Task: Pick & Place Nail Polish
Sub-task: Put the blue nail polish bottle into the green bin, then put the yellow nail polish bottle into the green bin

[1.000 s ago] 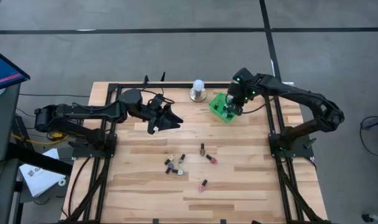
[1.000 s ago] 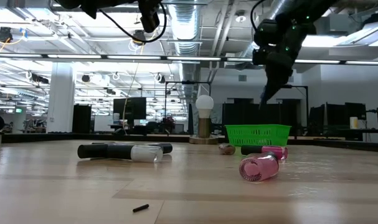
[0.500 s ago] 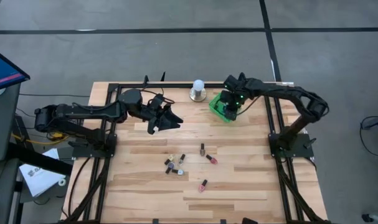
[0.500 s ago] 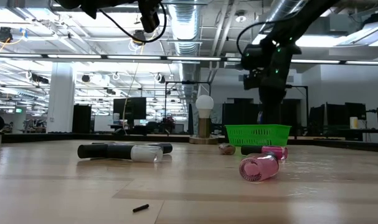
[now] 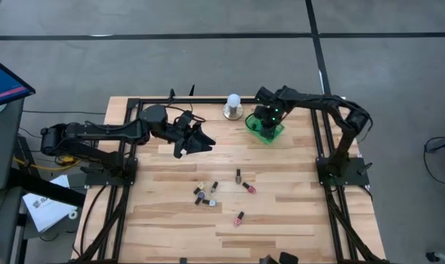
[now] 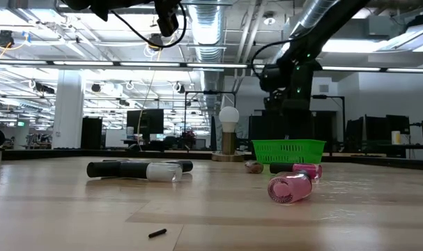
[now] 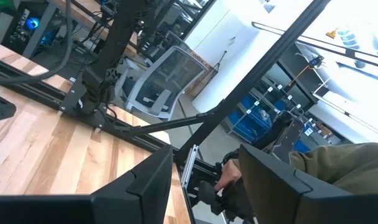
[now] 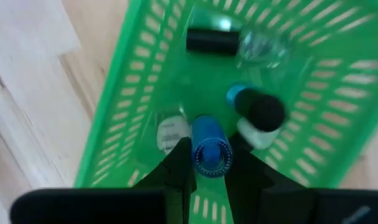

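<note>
I need to let go of the blue nail polish bottle with my right gripper now: in the right wrist view, the blue nail polish bottle hangs inside the green basket's rim, low over the bottom of the basket.
My right gripper hangs over the green basket at the table's far right, shut on a blue nail polish bottle. Several bottles lie inside the basket. More nail polish bottles lie on their sides mid-table: a cluster, two to its right and a pink one nearer; the pink one also shows in the low view. My left gripper is open and empty above the table's far left part; it also shows in the left wrist view. My right gripper pinches the blue bottle's sides between its two fingers. The fingers point down from above and lie along the bottle, whose round end faces the wrist camera. The bottle hangs clear above the basket's floor.
A white-domed object on a metal base stands just left of the basket. Black frame rails run along the table's sides and far edge. Bare wood lies at the near right.
My right gripper has moved a little toward the table's left, over the basket, and has turned from slanting to pointing straight down, with the blue bottle held throughout. The right arm has folded in closer.
</note>
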Controlling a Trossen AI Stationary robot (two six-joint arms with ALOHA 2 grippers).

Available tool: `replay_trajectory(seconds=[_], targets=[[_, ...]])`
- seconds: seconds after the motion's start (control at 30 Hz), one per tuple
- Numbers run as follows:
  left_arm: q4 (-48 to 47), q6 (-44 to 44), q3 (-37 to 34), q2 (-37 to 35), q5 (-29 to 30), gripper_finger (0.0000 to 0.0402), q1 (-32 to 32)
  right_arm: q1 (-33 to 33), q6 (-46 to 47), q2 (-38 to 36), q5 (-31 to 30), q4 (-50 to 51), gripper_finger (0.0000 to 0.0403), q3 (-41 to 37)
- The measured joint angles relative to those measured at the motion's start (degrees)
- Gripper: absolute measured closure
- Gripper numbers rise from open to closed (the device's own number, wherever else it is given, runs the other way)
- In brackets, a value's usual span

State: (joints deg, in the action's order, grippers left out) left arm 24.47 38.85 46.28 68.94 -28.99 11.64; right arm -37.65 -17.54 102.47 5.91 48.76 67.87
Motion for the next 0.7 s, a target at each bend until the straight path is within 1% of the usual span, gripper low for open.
replay_trajectory(seconds=[0.27, 0.5, 0.7], targets=[[0.0, 0.0, 0.0, 0.0, 0.0, 0.022, 0.0, 0.0, -1.07, 3.64, -0.02, 5.02, 0.0344, 4.35], [-0.01, -0.03, -0.01, 0.0, 0.15, 0.022, 0.17, 0.09, -2.04, 3.77, -0.06, 6.08, 0.03, 6.04], [-0.04, -2.34, -1.44, 0.0, 0.26, 0.022, 0.17, 0.11, -2.38, 3.77, -0.04, 6.39, 0.0269, 6.24]])
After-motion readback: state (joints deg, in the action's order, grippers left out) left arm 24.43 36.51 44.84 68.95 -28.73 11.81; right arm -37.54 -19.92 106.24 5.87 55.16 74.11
